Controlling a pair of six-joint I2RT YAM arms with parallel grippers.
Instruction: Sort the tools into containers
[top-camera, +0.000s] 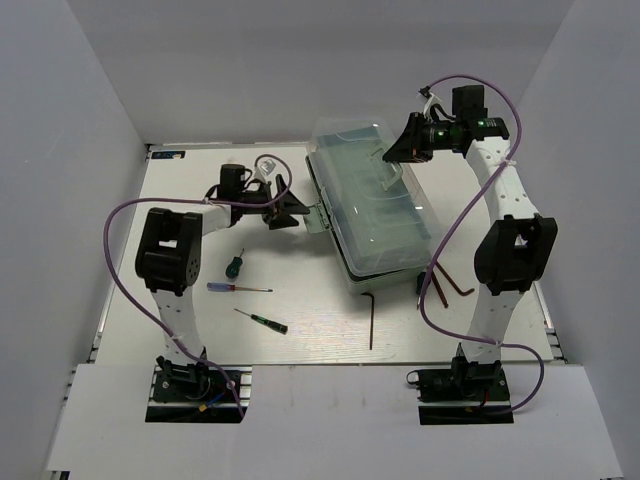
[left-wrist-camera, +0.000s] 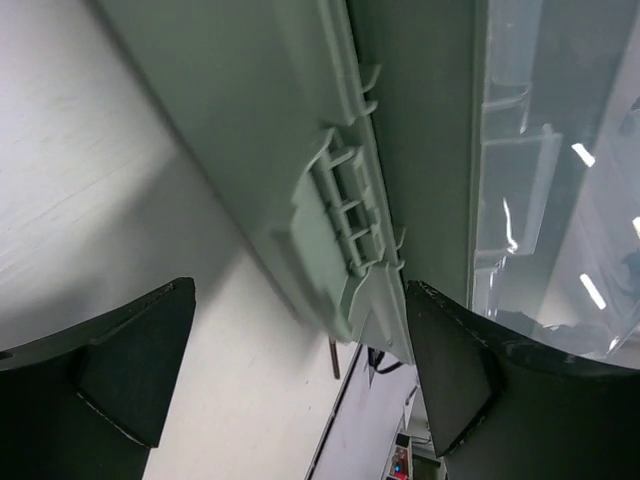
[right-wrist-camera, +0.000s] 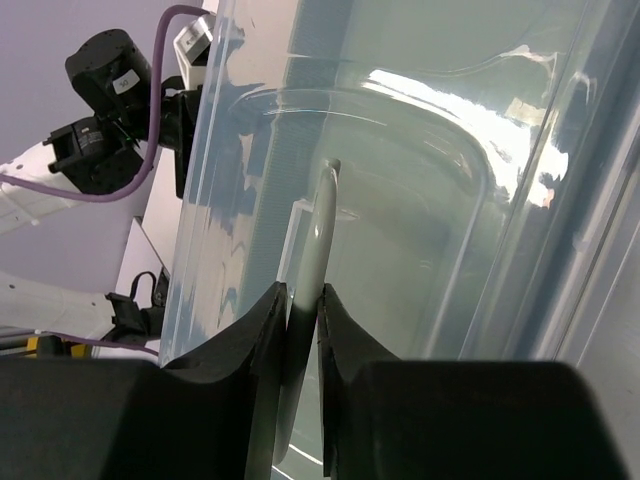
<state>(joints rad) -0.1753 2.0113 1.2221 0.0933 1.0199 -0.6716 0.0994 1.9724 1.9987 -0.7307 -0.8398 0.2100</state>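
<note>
The left gripper needs to grab the toolbox (top-camera: 372, 205) by its side latch (top-camera: 317, 219) next, so that the translucent lid stays free to open for the tools.
The pale green toolbox (top-camera: 372, 205) with its translucent lid lies closed at the table's centre. My right gripper (top-camera: 397, 152) is shut on the lid's handle (right-wrist-camera: 322, 215), which sits pinched between the jaws (right-wrist-camera: 302, 295). My left gripper (top-camera: 297, 212) is open at the box's left side, its fingers either side of the latch (left-wrist-camera: 338, 235), not closed on it. On the table lie a green-handled screwdriver (top-camera: 235, 264), a blue-purple one (top-camera: 236, 288), a dark one (top-camera: 262, 320), a dark hex key (top-camera: 371, 320) and reddish-brown hex keys (top-camera: 452, 283).
White walls enclose the table on three sides. The screwdrivers lie between the left arm and the toolbox. A small blue-green object (top-camera: 418, 285) lies at the box's near right corner. The dark hex key's tip also shows in the left wrist view (left-wrist-camera: 335, 357).
</note>
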